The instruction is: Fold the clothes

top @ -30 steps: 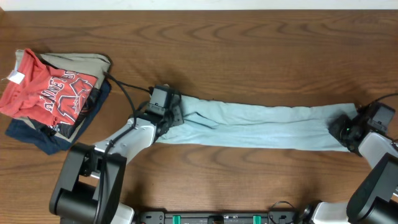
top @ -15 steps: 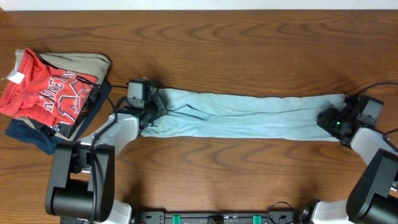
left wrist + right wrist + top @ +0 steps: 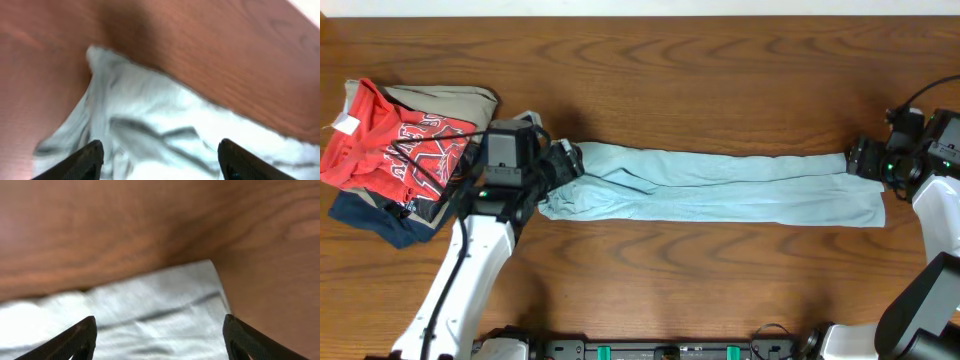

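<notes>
My right gripper next needs to grab the pale blue T-shirt [image 3: 720,188] at its flat end to fold that end inward along its length.
The clothes, a pale blue T-shirt [image 3: 720,188], lie folded into a long narrow band across the middle of the wooden table. My left gripper [image 3: 565,160] hovers over the band's rumpled left end, open, with nothing between its fingers. In the left wrist view the gripper [image 3: 160,145] stands wide over the creased fabric [image 3: 150,115]. My right gripper [image 3: 865,160] is at the band's upper right corner, also open. In the right wrist view the gripper [image 3: 159,320] straddles the flat right end of the shirt [image 3: 165,305], whose corner lies on bare wood.
A pile of other garments sits at the far left: a red shirt with white lettering [image 3: 395,150] on top of a khaki piece [image 3: 450,100] and a navy piece [image 3: 380,220]. A black cable [image 3: 450,140] crosses the pile. The left arm's body is close to that pile.
Both grippers have opened and let go of the shirt's ends. Both arms rose up off the table, leaving the band lying flat.
</notes>
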### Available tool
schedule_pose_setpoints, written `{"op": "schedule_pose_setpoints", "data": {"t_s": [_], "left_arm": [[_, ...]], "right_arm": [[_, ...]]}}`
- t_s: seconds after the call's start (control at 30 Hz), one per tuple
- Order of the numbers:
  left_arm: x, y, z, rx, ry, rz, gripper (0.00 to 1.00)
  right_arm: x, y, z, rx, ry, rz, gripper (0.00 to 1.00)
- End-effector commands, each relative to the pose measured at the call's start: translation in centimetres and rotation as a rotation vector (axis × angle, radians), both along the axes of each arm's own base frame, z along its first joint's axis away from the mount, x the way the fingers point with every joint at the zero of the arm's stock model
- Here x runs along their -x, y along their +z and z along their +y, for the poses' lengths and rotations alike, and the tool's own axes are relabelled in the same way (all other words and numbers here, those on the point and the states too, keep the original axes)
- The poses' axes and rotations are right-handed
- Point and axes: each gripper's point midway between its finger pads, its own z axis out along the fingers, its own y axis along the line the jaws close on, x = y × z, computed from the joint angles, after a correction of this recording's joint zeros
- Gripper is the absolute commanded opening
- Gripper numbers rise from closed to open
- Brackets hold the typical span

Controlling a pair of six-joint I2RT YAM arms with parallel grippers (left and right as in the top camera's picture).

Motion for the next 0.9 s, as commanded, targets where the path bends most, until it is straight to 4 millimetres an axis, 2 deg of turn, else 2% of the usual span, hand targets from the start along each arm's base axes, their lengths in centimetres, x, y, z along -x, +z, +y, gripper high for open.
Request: {"op": "schedule_pose_setpoints", "data": {"t_s": [0.0,0.13,0.23,0.53,0.7,0.77,0.87], "left_arm": [[1.3,-0.9,0.5,-0.03,-0.003,0.064,0.76],[3.0,-2.2,0.8,-0.043,-0.004,0.154,0.77],[3.6,-2.5,0.8,-0.046,-0.005,0.179,0.77],[3.6,-2.5,0.8,-0.046,-0.005,0.18,0.77],[3.6,-2.5,0.8,-0.046,-0.005,0.18,0.77],[3.6,-2.6,0.8,-0.046,-0.005,0.183,0.77],[3.7,-2.6,0.8,-0.046,-0.005,0.184,0.77]], "right_arm": [[1.4,-1.8,-1.8,0.093,0.038,0.072,0.79],[2.5,-3.4,-3.4,0.092,-0.012,0.121,0.76],[3.1,-4.6,-4.0,0.076,-0.03,0.152,0.75],[3.9,-8.8,-2.7,-0.018,-0.005,0.244,0.73],[4.3,-9.8,-2.5,-0.033,-0.003,0.273,0.69],[4.3,-9.8,-2.5,-0.034,-0.003,0.273,0.62],[4.2,-9.8,-2.5,-0.033,-0.003,0.269,0.33]]}}
